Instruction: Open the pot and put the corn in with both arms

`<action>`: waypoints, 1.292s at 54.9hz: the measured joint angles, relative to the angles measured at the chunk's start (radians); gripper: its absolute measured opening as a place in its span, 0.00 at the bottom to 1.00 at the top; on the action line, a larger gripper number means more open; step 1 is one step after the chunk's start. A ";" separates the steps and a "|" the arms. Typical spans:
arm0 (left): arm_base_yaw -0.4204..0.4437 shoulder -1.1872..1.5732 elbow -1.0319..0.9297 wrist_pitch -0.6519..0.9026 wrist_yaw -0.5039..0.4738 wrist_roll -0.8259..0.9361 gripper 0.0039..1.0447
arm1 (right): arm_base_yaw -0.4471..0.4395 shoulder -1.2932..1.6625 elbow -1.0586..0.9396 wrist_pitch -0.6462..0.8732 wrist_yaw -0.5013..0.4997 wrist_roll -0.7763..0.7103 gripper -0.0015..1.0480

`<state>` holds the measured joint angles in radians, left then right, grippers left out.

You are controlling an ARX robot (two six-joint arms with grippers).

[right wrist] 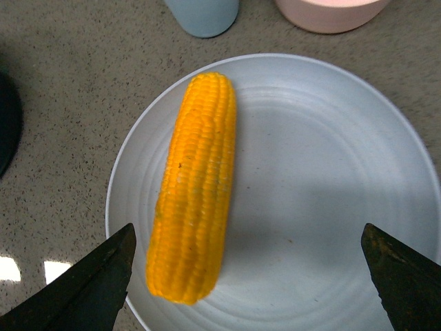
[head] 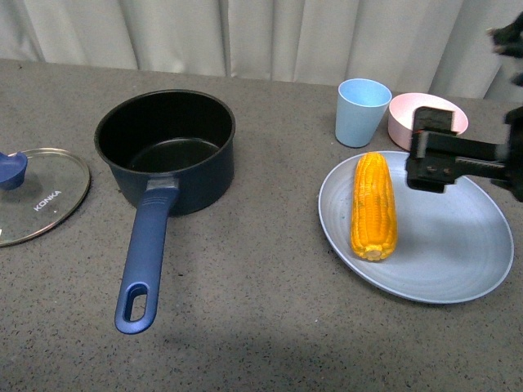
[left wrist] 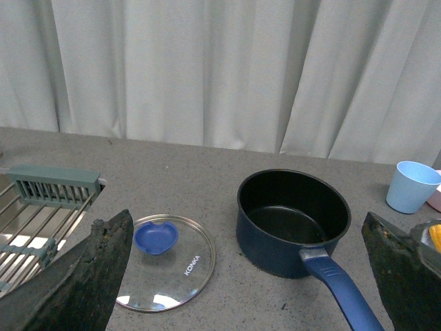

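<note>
The robot's right gripper should take hold of the long corn around its middle point(right wrist: 193, 187), so that both ends stay balanced.
The navy pot point(head: 166, 147) stands uncovered on the grey table, black inside empty, its long blue handle point(head: 144, 260) pointing toward me. Its glass lid point(head: 41, 196) with a blue knob lies flat to the pot's left. The yellow corn point(head: 373, 206) lies on the left part of a blue-grey plate point(head: 445, 253). My right gripper point(head: 431, 153) hovers open over the plate, just right of the cob. In the right wrist view the open gripper point(right wrist: 248, 231) brackets the corn point(right wrist: 195, 207) and the bare plate point(right wrist: 324, 172). My left gripper point(left wrist: 247, 227) is open above the table, facing pot point(left wrist: 293, 221) and lid point(left wrist: 165, 262).
A light blue cup point(head: 362, 110) and a pink bowl point(head: 413, 110) stand just behind the plate. A metal dish rack point(left wrist: 41, 207) sits at the table's far left in the left wrist view. A pale curtain closes off the back.
</note>
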<state>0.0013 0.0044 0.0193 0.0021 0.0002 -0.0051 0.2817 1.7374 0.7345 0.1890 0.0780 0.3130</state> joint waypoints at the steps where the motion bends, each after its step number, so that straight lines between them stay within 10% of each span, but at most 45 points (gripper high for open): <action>1: 0.000 0.000 0.000 0.000 0.000 0.000 0.94 | 0.005 0.024 0.020 -0.008 0.000 0.009 0.91; 39: 0.000 0.000 0.000 0.000 0.000 0.000 0.94 | 0.055 0.353 0.338 -0.233 0.005 0.166 0.91; 55: 0.000 0.000 0.000 0.000 0.000 0.000 0.94 | 0.054 0.365 0.349 -0.242 -0.008 0.171 0.35; 71: 0.000 0.000 0.000 0.000 0.000 0.000 0.94 | 0.002 0.247 0.306 -0.181 -0.213 0.227 0.15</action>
<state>0.0013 0.0040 0.0193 0.0021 0.0002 -0.0051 0.2832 1.9842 1.0409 0.0078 -0.1349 0.5404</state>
